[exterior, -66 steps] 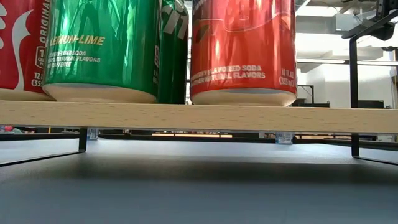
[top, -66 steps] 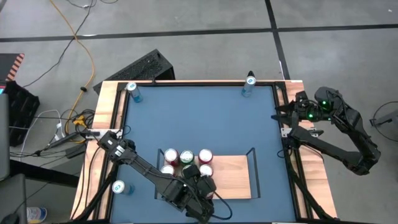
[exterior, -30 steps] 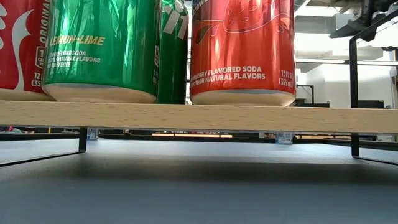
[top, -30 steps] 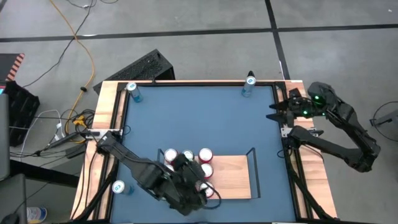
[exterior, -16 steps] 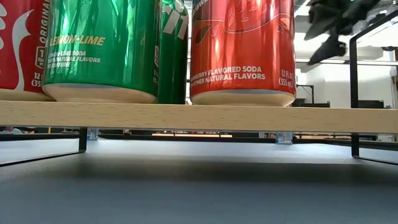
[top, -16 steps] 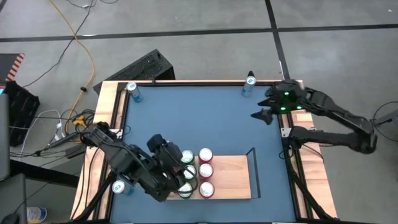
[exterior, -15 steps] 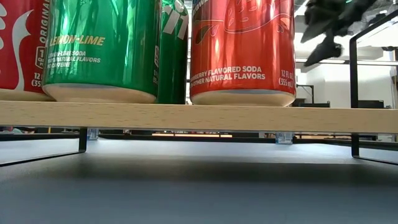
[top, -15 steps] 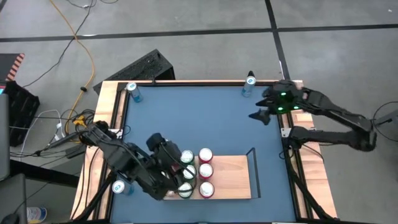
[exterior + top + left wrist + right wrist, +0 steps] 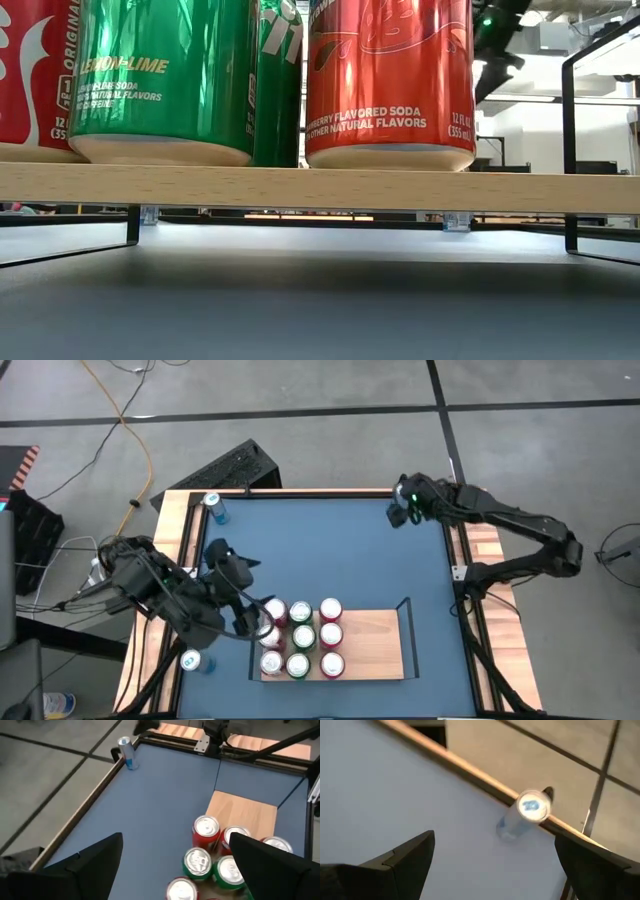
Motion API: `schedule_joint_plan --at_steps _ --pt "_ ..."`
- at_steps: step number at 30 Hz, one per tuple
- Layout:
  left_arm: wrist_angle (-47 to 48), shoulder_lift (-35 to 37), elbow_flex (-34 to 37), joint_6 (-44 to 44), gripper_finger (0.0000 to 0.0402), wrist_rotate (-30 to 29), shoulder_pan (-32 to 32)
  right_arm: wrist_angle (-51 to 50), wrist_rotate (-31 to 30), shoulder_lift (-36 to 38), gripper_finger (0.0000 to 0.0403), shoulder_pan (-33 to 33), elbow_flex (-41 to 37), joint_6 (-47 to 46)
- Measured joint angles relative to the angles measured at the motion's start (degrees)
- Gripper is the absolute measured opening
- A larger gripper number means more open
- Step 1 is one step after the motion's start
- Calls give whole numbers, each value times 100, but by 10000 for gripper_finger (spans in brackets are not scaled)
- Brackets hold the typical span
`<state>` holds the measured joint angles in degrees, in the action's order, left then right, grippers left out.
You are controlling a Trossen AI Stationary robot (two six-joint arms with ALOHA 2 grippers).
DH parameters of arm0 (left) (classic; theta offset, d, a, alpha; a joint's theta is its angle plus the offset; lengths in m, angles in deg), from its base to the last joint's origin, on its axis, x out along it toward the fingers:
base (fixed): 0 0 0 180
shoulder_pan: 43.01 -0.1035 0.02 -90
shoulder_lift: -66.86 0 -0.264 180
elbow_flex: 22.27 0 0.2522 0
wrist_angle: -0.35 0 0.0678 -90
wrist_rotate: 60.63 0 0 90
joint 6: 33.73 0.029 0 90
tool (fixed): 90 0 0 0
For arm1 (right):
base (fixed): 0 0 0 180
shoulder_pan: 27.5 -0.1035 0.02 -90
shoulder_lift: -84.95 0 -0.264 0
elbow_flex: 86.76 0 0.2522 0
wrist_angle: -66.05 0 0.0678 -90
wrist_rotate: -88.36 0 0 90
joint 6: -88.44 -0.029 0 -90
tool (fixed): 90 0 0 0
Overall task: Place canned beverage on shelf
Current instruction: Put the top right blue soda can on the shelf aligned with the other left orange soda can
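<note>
The blue can is to stand on the shelf, so I should next use my right gripper to grab it by its upper body under the lid (image 9: 522,820).
The light-wood shelf (image 9: 375,645) stands near the table's near edge. Several red and green cans (image 9: 300,637) stand upright on its left half. In the low view they show as two green cans (image 9: 165,80) and two red cans (image 9: 390,80). My left gripper (image 9: 230,557) is open and empty, above the table left of the shelf. Its wrist view looks down on the cans (image 9: 206,827). My right gripper (image 9: 398,510) is open and empty at the far right. A slim blue can (image 9: 530,810) stands upright just ahead of its fingers by the far edge strip.
A blue can (image 9: 212,507) stands at the far left corner. Another (image 9: 192,660) stands just inside the left edge. The shelf's right half is bare board up to its black rail (image 9: 405,622). The blue tabletop (image 9: 320,550) lies between the arms.
My left gripper has drawn back from the cans at the shelf's near side, toward the table's left and far side. The cans stay standing on the shelf. My right gripper has swung from beyond the right edge toward the far edge, up to the slim blue can.
</note>
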<state>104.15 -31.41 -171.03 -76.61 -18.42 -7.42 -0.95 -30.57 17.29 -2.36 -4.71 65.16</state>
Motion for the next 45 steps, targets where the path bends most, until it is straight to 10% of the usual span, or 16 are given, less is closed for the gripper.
schedule_joint_plan --at_steps 28,45 --pt "-2 716 2 150 353 -771 -623 303 1454 -1982 399 2301 417 -535" --pt "-4 716 28 143 353 -758 -697 558 1651 -2624 359 2287 417 -453"
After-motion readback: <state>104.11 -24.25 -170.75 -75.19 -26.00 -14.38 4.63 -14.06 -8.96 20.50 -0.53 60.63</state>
